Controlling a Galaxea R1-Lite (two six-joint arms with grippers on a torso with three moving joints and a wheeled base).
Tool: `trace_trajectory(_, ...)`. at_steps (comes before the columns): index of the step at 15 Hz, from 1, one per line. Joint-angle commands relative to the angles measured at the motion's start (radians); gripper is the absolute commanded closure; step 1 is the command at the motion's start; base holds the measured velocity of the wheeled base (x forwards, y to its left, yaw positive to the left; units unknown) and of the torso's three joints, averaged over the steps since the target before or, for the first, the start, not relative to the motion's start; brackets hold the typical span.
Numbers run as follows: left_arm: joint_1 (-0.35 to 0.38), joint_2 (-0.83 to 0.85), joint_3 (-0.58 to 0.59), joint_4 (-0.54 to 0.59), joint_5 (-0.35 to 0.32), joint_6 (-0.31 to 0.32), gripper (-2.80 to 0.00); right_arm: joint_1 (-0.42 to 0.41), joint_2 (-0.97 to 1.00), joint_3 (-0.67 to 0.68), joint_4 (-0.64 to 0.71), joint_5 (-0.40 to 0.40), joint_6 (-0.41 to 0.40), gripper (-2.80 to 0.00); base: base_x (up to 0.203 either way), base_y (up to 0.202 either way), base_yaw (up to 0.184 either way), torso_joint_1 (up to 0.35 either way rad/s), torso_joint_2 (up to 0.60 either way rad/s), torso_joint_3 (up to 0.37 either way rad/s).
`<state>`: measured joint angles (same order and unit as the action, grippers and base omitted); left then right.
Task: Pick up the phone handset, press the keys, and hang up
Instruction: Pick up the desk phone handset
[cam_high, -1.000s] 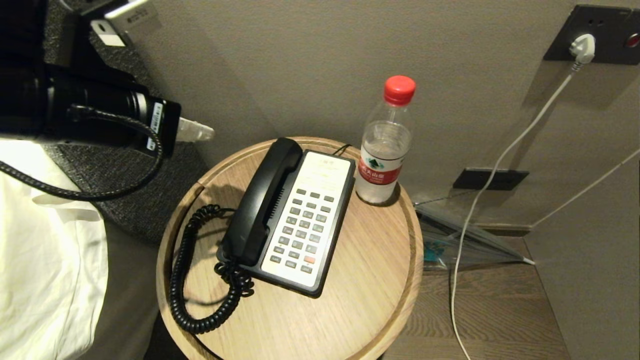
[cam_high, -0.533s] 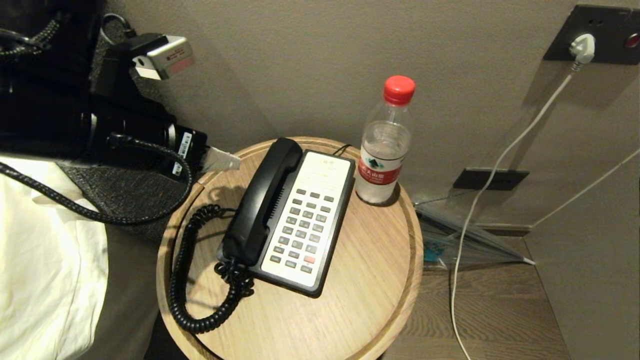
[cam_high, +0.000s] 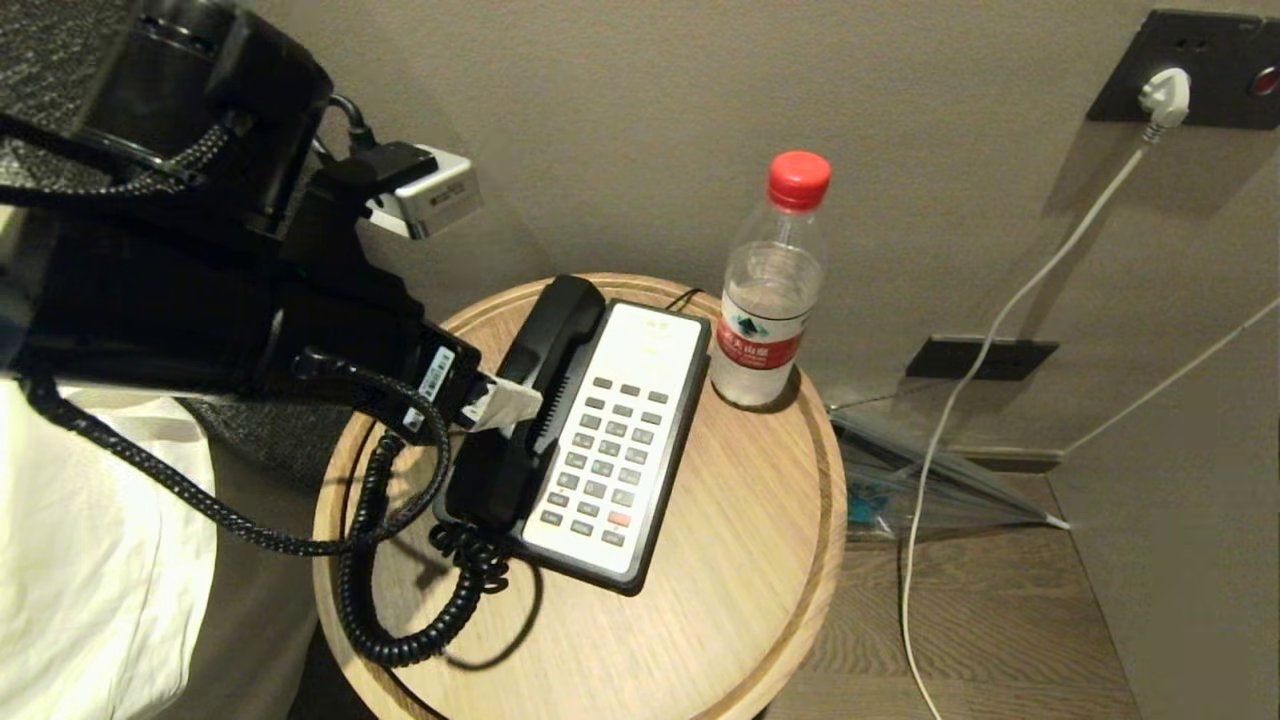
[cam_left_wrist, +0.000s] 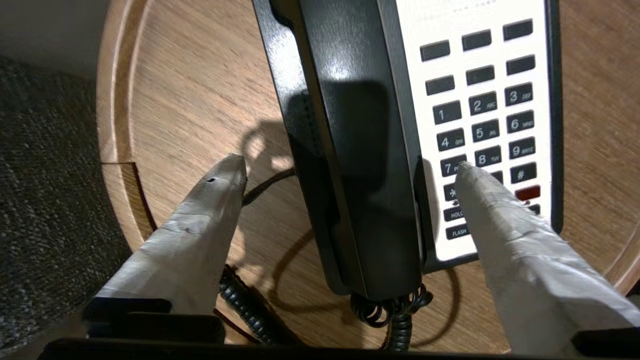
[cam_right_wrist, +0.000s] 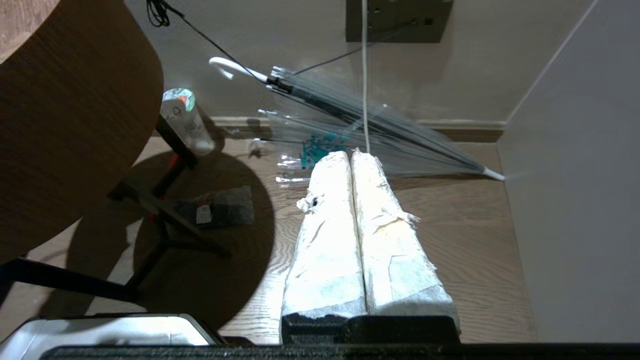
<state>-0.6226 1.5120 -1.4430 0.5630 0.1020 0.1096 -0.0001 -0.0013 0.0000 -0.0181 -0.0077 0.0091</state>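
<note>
The left gripper's fingers are above the black handset (cam_high: 545, 340) (cam_left_wrist: 360, 150), so the gripper needs to move down before it closes.
The black phone handset (cam_high: 545, 340) (cam_left_wrist: 360, 150) lies in its cradle on the left side of the black-and-white phone base (cam_high: 610, 440) (cam_left_wrist: 480, 60), its coiled cord (cam_high: 370, 560) looping over the round wooden table (cam_high: 740, 560). My left gripper (cam_high: 505, 403) (cam_left_wrist: 350, 167) hangs open over the handset's middle. One taped finger (cam_left_wrist: 200, 220) stands over the wood. The other finger (cam_left_wrist: 505, 225) stands over the grey keys (cam_left_wrist: 482, 132). Neither finger touches the handset. My right gripper (cam_right_wrist: 350, 155) is shut and empty, parked low over the floor beside the table.
A water bottle (cam_high: 770, 290) with a red cap stands to the right of the phone, by its back corner, near the wall. A white cable (cam_high: 960, 400) hangs from a wall socket at the right. A clear folded umbrella (cam_right_wrist: 360, 120) lies on the wooden floor. White bedding (cam_high: 90, 540) fills the left edge.
My left arm has swung in from the left, from beside the table to above the handset, and its fingers have spread apart. The phone and the bottle have not moved.
</note>
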Motion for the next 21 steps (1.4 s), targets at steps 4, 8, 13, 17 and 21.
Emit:
trace_trajectory(4, -0.005, 0.055, 0.0, -0.006, 0.045, -0.008, -2.8, 0.0, -0.013, 0.002, 0.0, 0.0, 0.0, 0.0, 0.0, 0.0, 0.0, 0.0, 0.0, 0.0)
trace_trajectory(8, -0.005, 0.081, -0.02, -0.006, 0.047, -0.036, -2.8, 0.0, -0.013, 0.002, 0.0, 0.0, 0.0, 0.0, 0.0, 0.0, 0.0, 0.0, 0.0, 0.0)
trace_trajectory(13, -0.009, 0.107, -0.053, -0.005, 0.041, -0.129, -2.8, 0.0, -0.013, 0.002, 0.0, 0.0, 0.0, 0.0, 0.0, 0.0, 0.0, 0.0, 0.0, 0.0)
trace_trajectory(17, -0.016, 0.119, -0.06, -0.006, 0.042, -0.143, -2.8, 0.0, -0.013, 0.002, 0.0, 0.0, 0.0, 0.0, 0.0, 0.0, 0.0, 0.0, 0.0, 0.0)
trace_trajectory(21, -0.014, 0.128, -0.054, -0.006, 0.05, -0.142, 0.0, 0.0, -0.013, 0.002, 0.0, 0.0, 0.0, 0.0, 0.0, 0.0, 0.0, 0.0, 0.0, 0.0)
